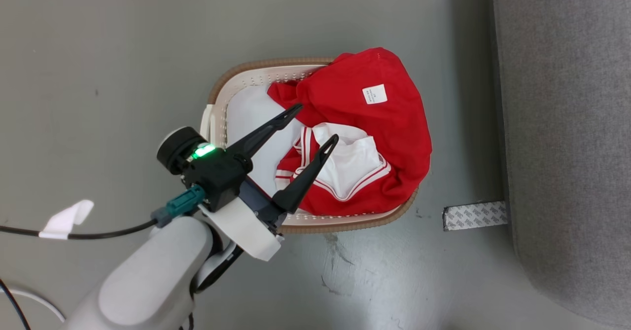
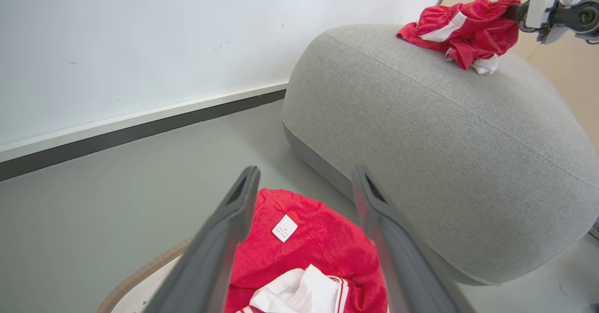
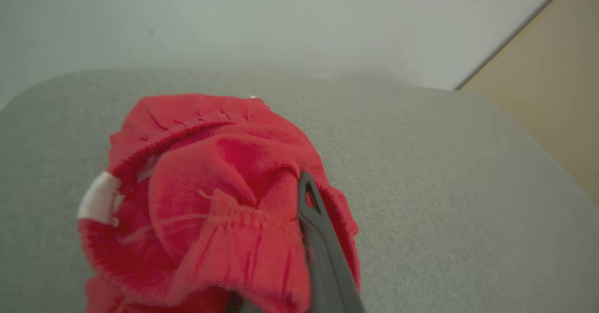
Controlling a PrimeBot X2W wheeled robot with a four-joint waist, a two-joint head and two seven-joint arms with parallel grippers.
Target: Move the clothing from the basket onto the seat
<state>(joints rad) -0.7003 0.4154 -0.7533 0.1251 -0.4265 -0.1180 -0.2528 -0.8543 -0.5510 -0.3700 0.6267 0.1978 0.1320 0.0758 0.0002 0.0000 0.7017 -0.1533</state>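
The red garment [image 1: 397, 123] with the bunched white panel [image 1: 353, 152] already lies in the basket, and my left gripper is open and empty above it, so that gripper should draw back from the basket next.
A red garment [image 1: 355, 123] with a white panel, striped trim and a small white label [image 1: 374, 93] fills the right part of the oval basket [image 1: 261, 66]; the pale liner [image 1: 246, 113] shows on the left. My left gripper [image 1: 317, 123] hangs open just above it, its fingers framing the garment [image 2: 318, 243] in the left wrist view. A second red garment [image 2: 463, 27] lies bunched on top of the grey sofa [image 2: 444, 140]. My right gripper [image 2: 512, 9] is shut on it; one of its fingers [image 3: 318, 247] shows beside the gathered fabric [image 3: 210, 186], the other is hidden.
The sofa [image 1: 567, 123] runs along the right, a short gap from the basket. A patterned tape strip [image 1: 474, 215] sits on the grey floor by its base. A black cable with a white tag [image 1: 66, 219] trails at lower left. A white wall with a dark baseboard [image 2: 140, 126] stands behind.
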